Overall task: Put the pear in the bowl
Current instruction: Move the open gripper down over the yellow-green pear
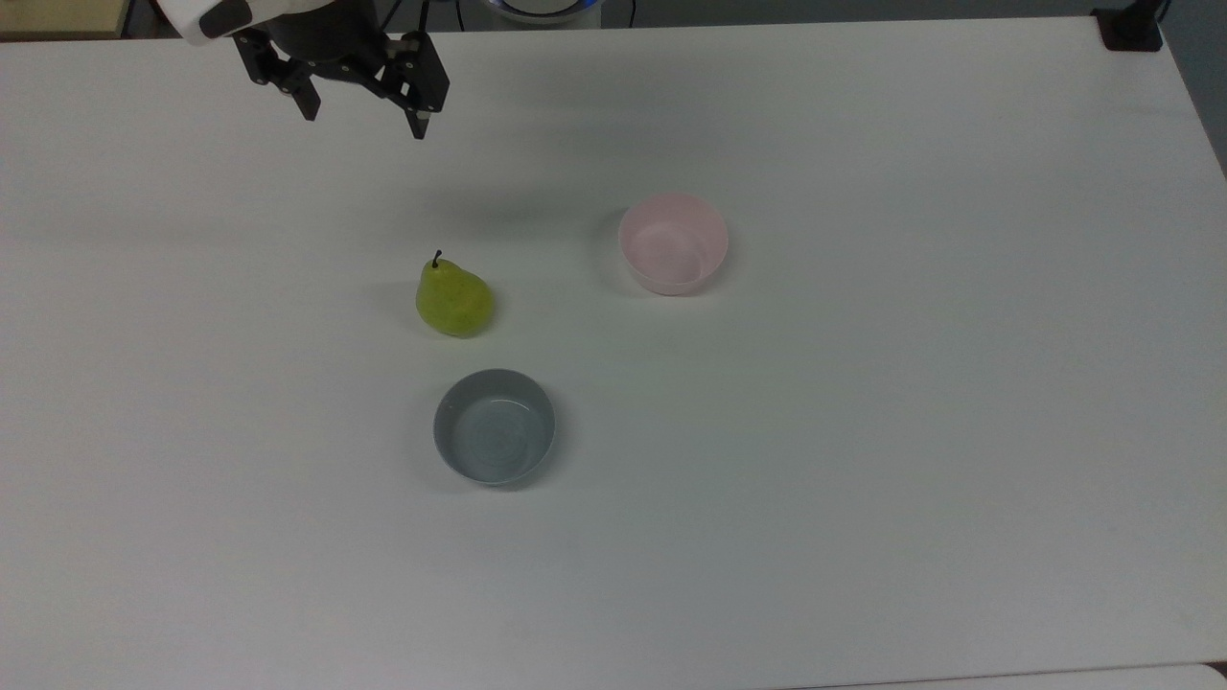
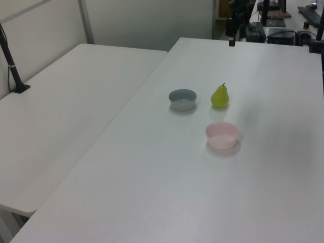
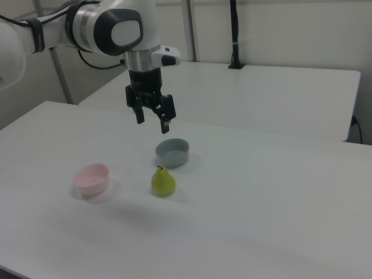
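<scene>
The yellow-green pear needs to go in the pale pink bowl. My gripper will grab the pear by its rounded body next.
The yellow-green pear stands upright on the white table, dark stem up. The pale pink bowl sits empty, to the pear's right in the top view. My gripper hangs open high above the table, at the top left of the top view, well away from the pear, with nothing between its fingers. In the right view it hovers above and behind the pear.
An empty grey-blue bowl stands near the pear, below it in the top view. A second white table adjoins along the left view's left. A black post base sits at the table's far corner.
</scene>
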`<act>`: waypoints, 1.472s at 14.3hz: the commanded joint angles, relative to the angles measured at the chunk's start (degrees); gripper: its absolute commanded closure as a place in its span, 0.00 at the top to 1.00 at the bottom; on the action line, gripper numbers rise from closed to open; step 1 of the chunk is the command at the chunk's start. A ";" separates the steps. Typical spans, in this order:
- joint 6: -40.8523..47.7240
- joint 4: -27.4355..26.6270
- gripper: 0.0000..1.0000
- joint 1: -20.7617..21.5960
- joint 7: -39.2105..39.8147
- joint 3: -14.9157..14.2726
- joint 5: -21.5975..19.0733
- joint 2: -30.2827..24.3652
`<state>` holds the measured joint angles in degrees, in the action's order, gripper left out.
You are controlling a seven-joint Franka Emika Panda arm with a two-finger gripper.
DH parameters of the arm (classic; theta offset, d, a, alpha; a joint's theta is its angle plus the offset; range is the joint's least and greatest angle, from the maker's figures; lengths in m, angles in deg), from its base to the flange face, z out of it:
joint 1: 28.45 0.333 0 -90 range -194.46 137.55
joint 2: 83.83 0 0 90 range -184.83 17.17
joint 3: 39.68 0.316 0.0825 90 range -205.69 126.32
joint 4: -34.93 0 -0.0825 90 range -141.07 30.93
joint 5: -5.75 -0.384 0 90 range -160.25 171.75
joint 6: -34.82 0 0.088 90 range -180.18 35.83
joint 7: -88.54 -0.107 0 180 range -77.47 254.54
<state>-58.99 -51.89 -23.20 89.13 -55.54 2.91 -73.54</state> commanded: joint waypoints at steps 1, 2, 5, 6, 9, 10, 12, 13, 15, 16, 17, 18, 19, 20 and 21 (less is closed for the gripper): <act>-0.14 -0.99 1.00 0.72 3.78 -1.36 0.56 -1.07; -0.14 -0.81 1.00 0.72 3.81 -1.37 0.55 -0.98; -0.14 -0.55 1.00 0.80 3.81 -1.37 0.64 -0.89; -0.23 -0.55 1.00 0.72 3.81 -1.37 0.47 -0.89; -1.28 -0.55 1.00 0.80 3.81 -1.02 0.03 -0.37; -4.24 -1.07 1.00 1.15 3.81 -0.49 0.11 -0.10; -5.85 -1.25 1.00 2.38 3.37 -0.49 0.03 2.35; -7.24 -1.34 1.00 3.34 3.45 -0.49 0.03 4.10; -9.27 -1.51 1.00 4.32 3.89 -0.40 0.03 6.31; -10.24 -1.51 1.00 4.58 4.07 -0.40 0.03 7.80; -10.86 -1.77 1.00 5.02 4.85 -0.40 0.03 8.94; -11.73 -2.47 1.00 5.81 5.82 -0.40 0.11 9.82; -12.79 -3.61 1.00 6.25 6.70 -0.40 0.20 10.35; -14.01 -5.19 1.00 6.86 7.32 -0.40 0.55 10.62; -15.07 -6.16 1.00 7.13 8.10 -0.40 0.73 10.80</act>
<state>-70.06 -53.85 -17.86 94.26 -55.53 2.89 -62.77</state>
